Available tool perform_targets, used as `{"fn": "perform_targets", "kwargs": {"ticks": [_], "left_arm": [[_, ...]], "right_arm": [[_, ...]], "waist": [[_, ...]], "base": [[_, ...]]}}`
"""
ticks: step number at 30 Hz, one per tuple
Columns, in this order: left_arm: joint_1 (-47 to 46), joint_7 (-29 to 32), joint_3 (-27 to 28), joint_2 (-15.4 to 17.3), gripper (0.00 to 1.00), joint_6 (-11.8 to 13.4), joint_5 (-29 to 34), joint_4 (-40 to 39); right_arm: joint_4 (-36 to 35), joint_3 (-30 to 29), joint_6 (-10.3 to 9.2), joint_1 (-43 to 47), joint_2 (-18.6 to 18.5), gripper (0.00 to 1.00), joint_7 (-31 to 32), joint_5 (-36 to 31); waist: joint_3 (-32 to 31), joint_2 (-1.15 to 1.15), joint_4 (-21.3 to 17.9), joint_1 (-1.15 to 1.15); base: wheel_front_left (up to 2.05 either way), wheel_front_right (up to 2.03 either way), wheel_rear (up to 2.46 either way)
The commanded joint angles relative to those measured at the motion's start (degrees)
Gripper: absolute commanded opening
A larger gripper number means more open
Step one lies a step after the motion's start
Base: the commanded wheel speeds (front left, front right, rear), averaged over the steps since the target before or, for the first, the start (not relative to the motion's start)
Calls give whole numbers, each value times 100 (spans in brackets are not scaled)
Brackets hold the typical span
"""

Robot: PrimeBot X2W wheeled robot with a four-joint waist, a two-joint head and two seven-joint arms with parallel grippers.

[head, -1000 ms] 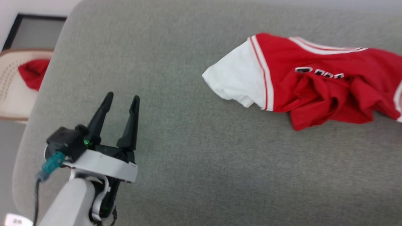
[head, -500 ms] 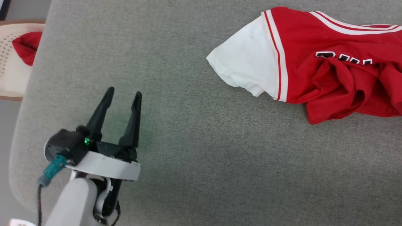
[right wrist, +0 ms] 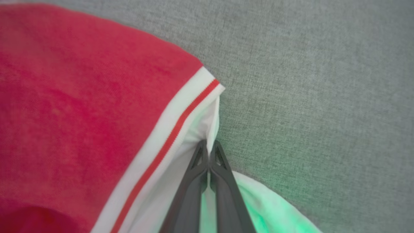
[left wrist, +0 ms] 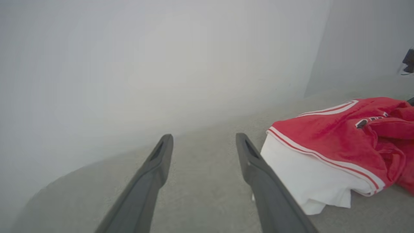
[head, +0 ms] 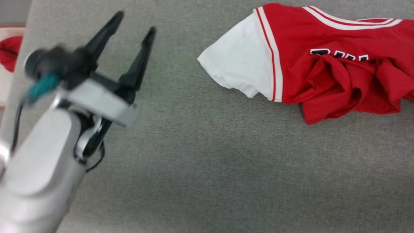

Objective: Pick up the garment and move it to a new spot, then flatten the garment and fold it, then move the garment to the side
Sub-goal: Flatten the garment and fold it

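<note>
The white sleeve panel (head: 242,54) lies flat on the surface, and its smooth far edge between the striped band and the hem (head: 248,93) is uncovered, so I should pick up the garment there next with my left gripper.
The garment (head: 323,64), a red shirt with white sleeve panels and striped trim, lies crumpled at the far right of the grey surface (head: 207,168). In the head view my left gripper (head: 135,22) hangs open over bare surface, well left of the white sleeve (head: 239,64), and is blurred by motion. The left wrist view has the same gripper (left wrist: 203,139) with nothing between its fingers and the garment (left wrist: 323,142) to its right. In the right wrist view my right gripper (right wrist: 209,145) is shut on a fold of white sleeve fabric of the garment (right wrist: 81,97), just beside the striped trim.
A plain red cloth (head: 8,55) lies in a pale basket beyond the grey surface's left edge. A pale wall (left wrist: 161,64) rises behind the surface in the left wrist view. Bare grey surface spreads across the middle and the near side.
My left arm has lifted and swung up the head view, its gripper still open. The head camera has shifted a little; the garment keeps its crumpled shape.
</note>
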Motion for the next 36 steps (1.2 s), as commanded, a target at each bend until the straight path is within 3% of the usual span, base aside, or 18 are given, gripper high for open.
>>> {"fn": "perform_targets", "kwargs": {"ticks": [1, 6, 12, 17, 23, 26, 27, 29, 36], "left_arm": [[-324, 272, -329, 88, 100, -11, -368, 193], [-1535, 1805, -1725, 334, 100, -12, -1948, 832], [-2683, 2870, -2846, 245, 100, -14, -3362, 1510], [-3175, 3386, -3407, 43, 100, -14, -4235, 2023], [-3361, 3561, -4034, -30, 100, 1, -4423, 2787], [-3372, 3533, -4181, -118, 100, -1, -4701, 2811], [-3371, 3511, -4212, -134, 91, -1, -4816, 2758], [-3407, 3484, -4337, -109, 0, -8, -4917, 2606], [-3705, 2509, -4263, 27, 0, -8, -5189, 2408]], "right_arm": [[279, 290, 4, 338, 236, 0, 119, -37], [296, 437, 4, 106, 368, 0, 49, -77], [325, 639, 3, -108, 494, 0, 20, -53], [359, 811, 3, -207, 592, 0, -13, -10], [387, 1093, 21, -254, 708, 0, -59, 111], [412, 1220, 25, -306, 725, 0, -64, 178], [429, 1253, 26, -320, 731, 0, -84, 189], [446, 1328, 26, -366, 731, 0, -135, 214], [346, 1189, 25, -761, 732, 0, -885, 362]], "waist": [[58, 0, -69, 0], [186, 0, -175, 0], [368, 0, -304, 0], [438, 0, -426, 0], [430, 0, -594, 0], [448, 0, -643, 0], [448, 0, -649, 0], [448, 0, -640, 0], [307, 0, -589, 0]], "base": [[0, 0, 0], [0, 0, 0], [0, 0, 0], [0, 0, 0], [0, 0, 0], [0, 0, 0], [0, 0, 0], [0, 0, 0], [0, 0, 0]]}}
